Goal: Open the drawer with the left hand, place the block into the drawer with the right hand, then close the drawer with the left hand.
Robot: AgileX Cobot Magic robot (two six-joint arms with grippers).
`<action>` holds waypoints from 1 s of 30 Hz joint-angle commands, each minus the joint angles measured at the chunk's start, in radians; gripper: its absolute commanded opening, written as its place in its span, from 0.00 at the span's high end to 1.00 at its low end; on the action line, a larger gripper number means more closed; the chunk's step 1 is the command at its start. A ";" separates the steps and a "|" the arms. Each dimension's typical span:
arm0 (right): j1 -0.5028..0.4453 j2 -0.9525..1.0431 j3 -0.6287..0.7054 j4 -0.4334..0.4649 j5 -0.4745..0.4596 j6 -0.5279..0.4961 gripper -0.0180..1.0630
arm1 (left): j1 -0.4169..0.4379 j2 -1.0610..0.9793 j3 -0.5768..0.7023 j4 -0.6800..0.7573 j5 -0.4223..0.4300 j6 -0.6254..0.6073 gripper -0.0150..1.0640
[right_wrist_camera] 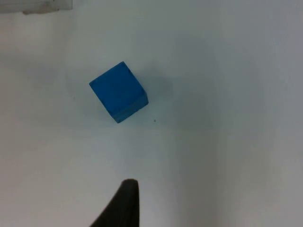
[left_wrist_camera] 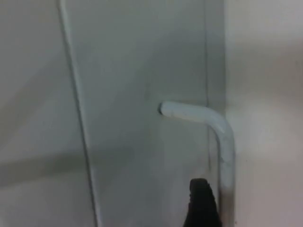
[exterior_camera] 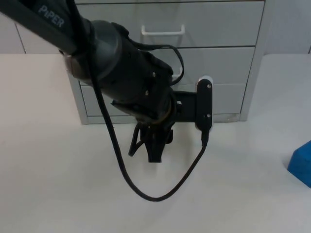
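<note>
My left gripper is to grab the bottom drawer by its white handle next, so that it can open the bottom drawer for the blue block.
The grey drawer cabinet (exterior_camera: 214, 29) stands at the back of the table with its drawers shut. A white handle (exterior_camera: 163, 32) sits on the top drawer. My left gripper (exterior_camera: 147, 148) hangs in front of the lower drawers, its two fingers apart with the lowest drawer's handle between them. In the left wrist view a white drawer handle (left_wrist_camera: 215, 127) lies close ahead, just beside my black fingertip (left_wrist_camera: 203, 205). The blue block (exterior_camera: 301, 162) rests on the table at the far right, and the blue block (right_wrist_camera: 118, 92) also lies ahead of the right gripper's fingertip (right_wrist_camera: 125, 203), untouched.
The left arm's body (exterior_camera: 116, 63) covers much of the cabinet's middle and lower fronts. White table top (exterior_camera: 58, 184) stretches open in front of the cabinet and to its left. The cabinet's right side (exterior_camera: 252, 73) faces the block.
</note>
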 commanded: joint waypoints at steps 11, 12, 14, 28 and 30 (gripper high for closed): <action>-0.004 -0.001 -0.005 0.004 -0.004 -0.009 0.01 | 0.018 0.066 -0.021 0.004 0.049 -0.033 0.63; -0.004 -0.001 -0.005 0.004 -0.004 -0.009 0.01 | 0.018 0.067 -0.021 -0.006 0.054 -0.033 0.71; -0.004 -0.001 -0.005 0.004 -0.004 -0.009 0.01 | 0.015 0.067 -0.021 -0.032 0.061 -0.033 0.91; -0.004 -0.001 -0.005 0.002 -0.047 -0.009 0.01 | -0.106 0.003 0.023 -0.455 0.174 0.309 0.99; -0.004 -0.001 -0.005 0.002 -0.055 -0.009 0.01 | -0.133 -0.020 0.057 -0.478 0.180 0.311 0.99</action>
